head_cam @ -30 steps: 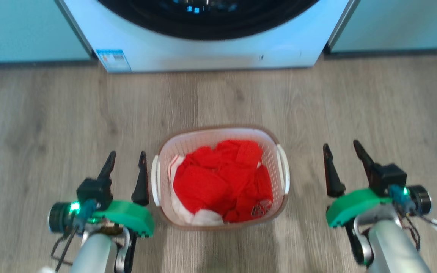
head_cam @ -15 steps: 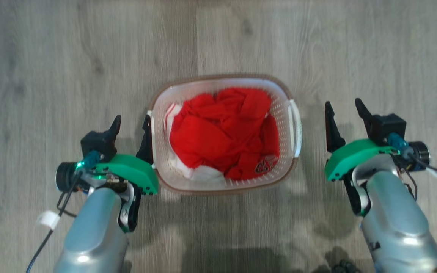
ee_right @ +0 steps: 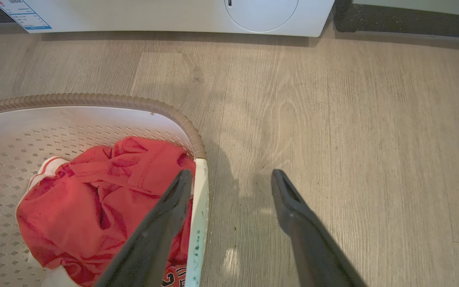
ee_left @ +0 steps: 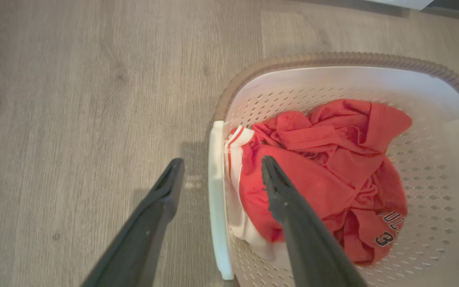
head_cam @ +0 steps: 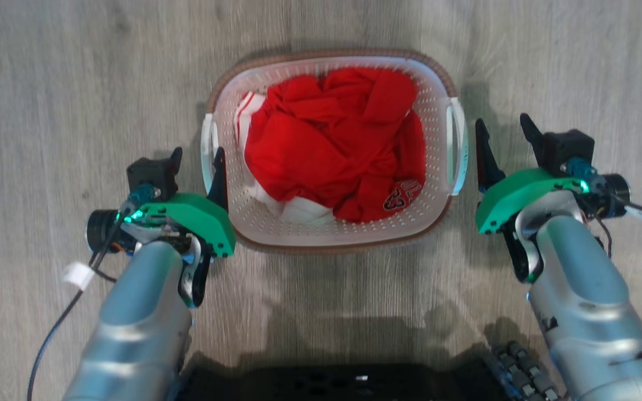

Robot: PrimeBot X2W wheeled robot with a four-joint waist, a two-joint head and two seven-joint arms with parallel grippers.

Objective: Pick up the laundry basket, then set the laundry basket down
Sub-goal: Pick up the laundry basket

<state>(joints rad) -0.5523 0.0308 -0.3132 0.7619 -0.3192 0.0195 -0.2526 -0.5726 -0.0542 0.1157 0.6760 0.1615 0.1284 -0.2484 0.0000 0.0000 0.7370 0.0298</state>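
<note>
The left gripper grabs the laundry basket by the white handle on its short side (head_cam: 207,151) next to keep it level, since loose red clothes (head_cam: 335,143) fill the basket.
The laundry basket (head_cam: 329,238) stands on the wood floor, white and perforated with a brown rim, full of red clothes (head_cam: 332,139). My left gripper (head_cam: 198,151) is open at its left handle (head_cam: 207,150). In the left wrist view this handle (ee_left: 215,191) lies between the left gripper's (ee_left: 222,160) two fingers, the inner one over the clothes. My right gripper (head_cam: 500,120) is open just beside the right handle (head_cam: 457,145). In the right wrist view the right gripper's (ee_right: 232,172) inner finger overlaps that handle's (ee_right: 199,207) inner edge and the outer finger is over bare floor.
A white washing machine (ee_right: 173,16) stands on the floor beyond the basket, with dark plinths to its sides. My dark base (head_cam: 326,384) fills the near edge of the head view. Bare floor lies left and right of the basket.
The head camera has tilted down, so the washing machine has left its view. Both open grippers have come closer to the basket's handles, the right one most.
</note>
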